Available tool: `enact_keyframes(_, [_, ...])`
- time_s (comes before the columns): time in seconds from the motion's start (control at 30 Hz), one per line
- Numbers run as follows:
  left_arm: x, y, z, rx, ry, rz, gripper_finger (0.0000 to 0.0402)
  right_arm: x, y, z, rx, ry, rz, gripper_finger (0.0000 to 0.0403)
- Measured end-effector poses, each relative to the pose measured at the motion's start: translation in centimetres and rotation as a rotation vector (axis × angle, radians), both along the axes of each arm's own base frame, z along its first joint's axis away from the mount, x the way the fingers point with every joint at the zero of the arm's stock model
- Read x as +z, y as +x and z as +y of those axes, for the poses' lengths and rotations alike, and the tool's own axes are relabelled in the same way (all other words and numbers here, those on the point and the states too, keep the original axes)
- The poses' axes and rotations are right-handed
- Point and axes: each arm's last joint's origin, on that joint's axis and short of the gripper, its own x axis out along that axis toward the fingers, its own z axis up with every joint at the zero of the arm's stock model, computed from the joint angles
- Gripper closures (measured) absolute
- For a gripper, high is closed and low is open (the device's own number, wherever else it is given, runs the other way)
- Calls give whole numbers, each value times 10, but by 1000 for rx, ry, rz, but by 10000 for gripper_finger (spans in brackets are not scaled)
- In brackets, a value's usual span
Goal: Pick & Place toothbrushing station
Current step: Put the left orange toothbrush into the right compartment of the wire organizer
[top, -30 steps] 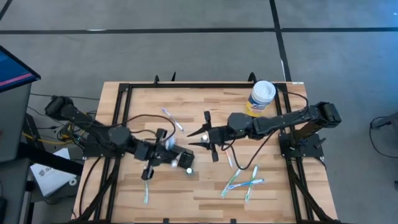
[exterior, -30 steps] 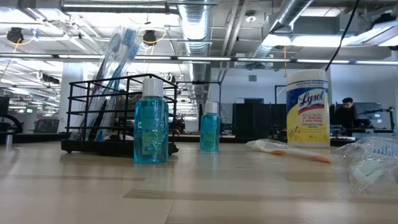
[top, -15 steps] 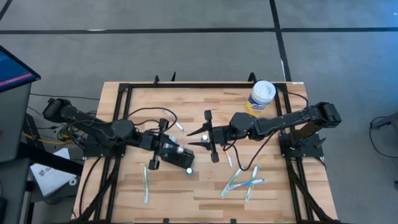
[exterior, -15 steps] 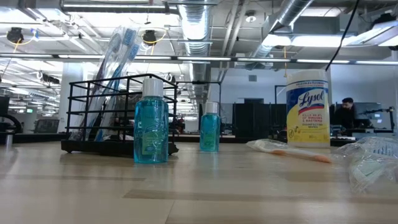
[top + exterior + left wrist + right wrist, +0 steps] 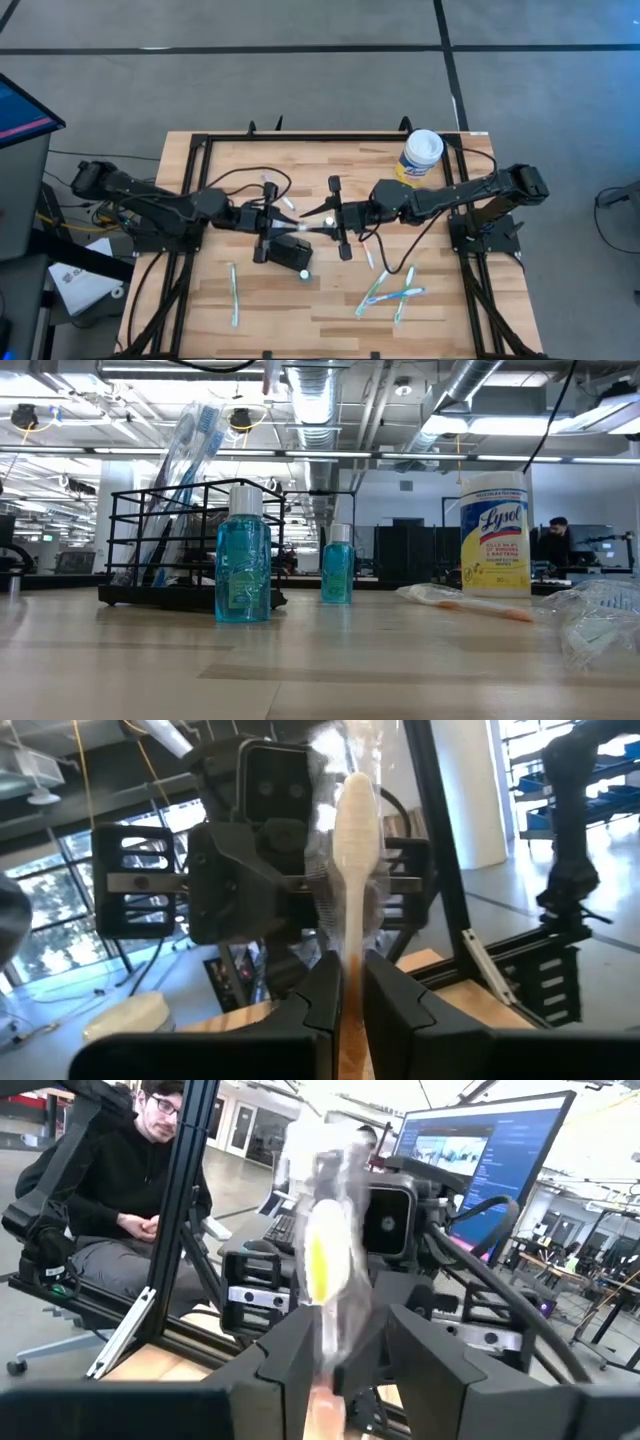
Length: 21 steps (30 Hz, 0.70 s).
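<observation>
The toothbrush is in place to be caught: its handle (image 5: pixel 329 1342) runs down between both fingers of my right gripper, and they reach nearly to the wrapped head (image 5: pixel 328 1252). My right gripper should close. Closing now would hold the toothbrush.
The toothbrushing station (image 5: pixel 291 256), a small black rack, stands mid-table; in the low view (image 5: pixel 130 550) wrapped toothbrushes lean in it, beside two blue bottles (image 5: pixel 243 565). My left gripper (image 5: pixel 277 226) is above the table just beyond it, shut on a toothbrush in a clear wrapper (image 5: pixel 305 225). My right gripper (image 5: pixel 316 222) faces it, open, its fingers on either side of the toothbrush's free end (image 5: pixel 322 1260); I cannot tell whether they touch it. My left gripper pinches the wrapped toothbrush's handle (image 5: pixel 349 982) between its two fingers. The fingers lie level, coming from the table's left, along the brush. The brush is lifted clear of the table, and its head end (image 5: pixel 352 810) points at my right gripper.
A yellow canister with a white lid (image 5: pixel 420 155) stands far right. Loose toothbrushes lie near right (image 5: pixel 390 292), near left (image 5: pixel 235 305) and beyond the left gripper (image 5: pixel 275 190). A person (image 5: pixel 120 1190) sits beyond the table's left side.
My left gripper has moved toward the table's right and far edges, up to my right gripper, bringing the wrapped toothbrush's free end between the right fingers. My right gripper has kept its place.
</observation>
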Motion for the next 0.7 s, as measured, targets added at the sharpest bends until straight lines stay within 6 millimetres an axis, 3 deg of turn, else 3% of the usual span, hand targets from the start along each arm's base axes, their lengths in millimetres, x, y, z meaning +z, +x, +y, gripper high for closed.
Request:
enact_keyframes(0.43, [-3, 8, 6, 15, 5, -36, 385, -1, 0, 0, -4, -1, 7, 291])
enact_keyframes(0.53, [-3, 8, 6, 16, 5, -35, 384, -1, 0, 0, -5, -2, 10, 322])
enact_keyframes(0.63, [-3, 8, 6, 20, 5, -32, 380, -2, 0, 0, -5, -14, 15, 379])
enact_keyframes(0.7, [-3, 9, 6, 33, 3, -29, 374, -2, 0, 0, -12, -26, 19, 392])
